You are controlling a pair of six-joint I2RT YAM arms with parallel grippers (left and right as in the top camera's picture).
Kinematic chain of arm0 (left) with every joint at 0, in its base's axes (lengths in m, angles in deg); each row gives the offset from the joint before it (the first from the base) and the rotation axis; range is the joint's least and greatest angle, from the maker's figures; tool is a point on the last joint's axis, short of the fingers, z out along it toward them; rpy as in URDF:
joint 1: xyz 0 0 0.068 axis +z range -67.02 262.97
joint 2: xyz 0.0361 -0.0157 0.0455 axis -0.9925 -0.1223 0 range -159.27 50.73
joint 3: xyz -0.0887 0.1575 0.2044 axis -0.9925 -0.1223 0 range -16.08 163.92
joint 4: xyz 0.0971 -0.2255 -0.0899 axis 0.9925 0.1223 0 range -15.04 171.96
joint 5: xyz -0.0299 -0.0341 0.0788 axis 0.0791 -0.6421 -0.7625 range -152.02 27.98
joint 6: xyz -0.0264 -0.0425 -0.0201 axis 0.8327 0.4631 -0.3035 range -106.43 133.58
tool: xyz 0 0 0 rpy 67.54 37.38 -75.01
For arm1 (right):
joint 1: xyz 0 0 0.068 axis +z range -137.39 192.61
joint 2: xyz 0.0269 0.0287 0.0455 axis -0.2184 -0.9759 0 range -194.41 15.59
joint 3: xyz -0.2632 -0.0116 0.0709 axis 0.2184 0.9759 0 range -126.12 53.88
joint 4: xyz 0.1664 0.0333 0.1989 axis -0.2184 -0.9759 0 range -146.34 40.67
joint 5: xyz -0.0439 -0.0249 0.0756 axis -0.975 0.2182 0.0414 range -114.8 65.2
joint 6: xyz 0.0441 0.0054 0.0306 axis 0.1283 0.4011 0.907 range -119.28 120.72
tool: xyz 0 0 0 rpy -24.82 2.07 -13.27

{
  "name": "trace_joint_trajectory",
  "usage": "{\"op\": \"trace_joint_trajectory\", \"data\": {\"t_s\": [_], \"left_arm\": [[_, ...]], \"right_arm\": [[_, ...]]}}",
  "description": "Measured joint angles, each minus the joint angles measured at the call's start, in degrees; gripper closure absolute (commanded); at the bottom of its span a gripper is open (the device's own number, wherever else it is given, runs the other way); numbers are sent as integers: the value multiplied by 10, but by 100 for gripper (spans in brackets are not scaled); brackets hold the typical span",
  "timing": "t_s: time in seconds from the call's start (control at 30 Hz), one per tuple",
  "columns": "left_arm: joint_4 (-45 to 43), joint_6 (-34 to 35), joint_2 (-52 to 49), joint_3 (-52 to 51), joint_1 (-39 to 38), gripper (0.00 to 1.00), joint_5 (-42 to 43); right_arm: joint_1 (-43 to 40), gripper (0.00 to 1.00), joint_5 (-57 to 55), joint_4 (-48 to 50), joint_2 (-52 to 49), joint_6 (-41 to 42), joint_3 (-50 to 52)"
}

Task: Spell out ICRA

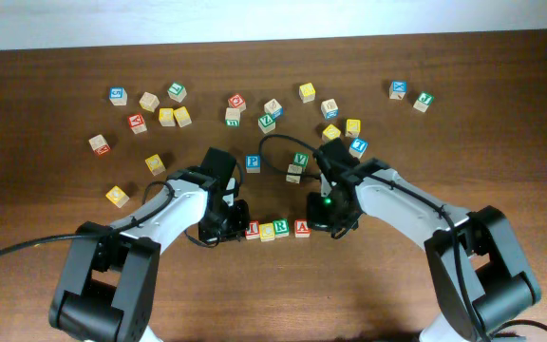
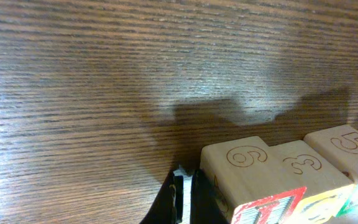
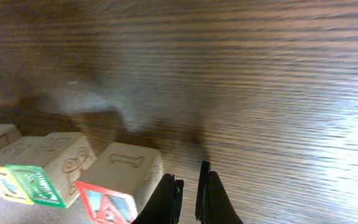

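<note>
My left gripper, shut beside the red I block (image 1: 253,230), would rise empty.
A row of letter blocks lies at the table's front centre: a red I block (image 1: 253,230), a yellow C block (image 1: 268,232), a green R block (image 1: 281,229) and a red A block (image 1: 301,228). My left gripper (image 1: 233,220) is shut and empty, right against the row's left end. In the left wrist view the fingers (image 2: 182,186) sit beside the red I block (image 2: 241,165). My right gripper (image 1: 326,223) is at the row's right end. In the right wrist view its fingers (image 3: 189,186) are nearly shut and empty, touching the A block (image 3: 126,168), with the R block (image 3: 55,162) beyond.
Many loose letter blocks are scattered across the back of the table, such as a blue P block (image 1: 253,162), a green block (image 1: 299,160), a blue one (image 1: 358,147) and yellow ones (image 1: 117,196), (image 1: 155,163). The table's front edge is well in front of the row.
</note>
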Motion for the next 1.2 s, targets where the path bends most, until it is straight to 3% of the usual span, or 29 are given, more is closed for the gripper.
{"op": "trace_joint_trajectory", "data": {"t_s": [0.7, 0.93, 1.03, 1.2], "left_arm": [[-22, -6, 0, -2, 0, 100, 2], [74, -6, 6, 37, 40, 100, -60], [107, -17, 53, 45, 51, 100, -61], [181, -9, 97, 49, -14, 100, -11]], "right_arm": [[28, 96, -8, 9, 0, 2, 0], [28, 95, -8, -5, 0, 2, 0], [28, 92, -8, -4, 0, 1, 0], [-36, 91, -14, -48, -1, -2, -12]]}}
